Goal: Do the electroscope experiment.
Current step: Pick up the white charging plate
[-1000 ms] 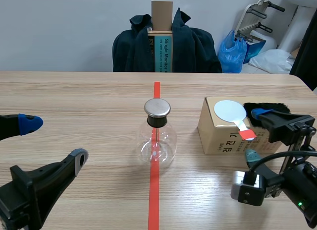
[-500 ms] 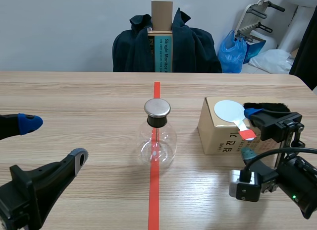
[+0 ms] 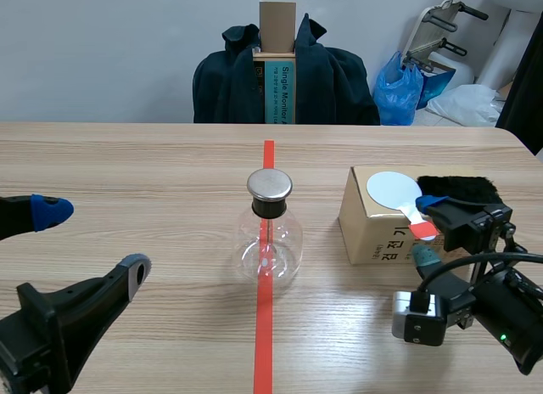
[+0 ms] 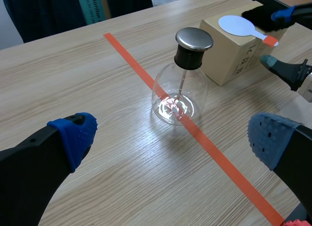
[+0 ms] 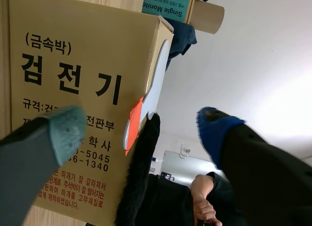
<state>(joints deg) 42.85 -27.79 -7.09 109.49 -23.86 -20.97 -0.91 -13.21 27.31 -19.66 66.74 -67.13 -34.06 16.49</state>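
My right gripper grips the paddle by its orange-red handle (image 3: 422, 229) next, since the paddle's white disc (image 3: 394, 190) stays free for the electroscope experiment.
The electroscope, a clear glass flask (image 3: 270, 241) with a metal cap (image 3: 270, 185), stands on the red tape line mid-table. To its right, a white disc paddle (image 3: 393, 190) with an orange-red handle (image 3: 422, 229) lies on a cardboard box (image 3: 373, 228). A black fur cloth (image 3: 465, 188) lies on the box, to the right of the paddle's disc. My right gripper (image 3: 426, 228) is open, one finger above and one below the handle; in the right wrist view the handle (image 5: 132, 126) sits untouched between the fingers of my right gripper (image 5: 141, 130). My left gripper (image 3: 92, 239) is open near the table's left side, with the flask (image 4: 179, 92) ahead of it.
A chair draped with a dark jacket (image 3: 284, 71) and holding an upright box stands beyond the far edge. Blue bags (image 3: 407, 88) lie on the floor at the back right. Bare wood lies between the left gripper and the flask.
The right gripper has shifted a little left and down toward the box, bringing its fingers around the paddle's handle. The left arm and the flask have not moved.
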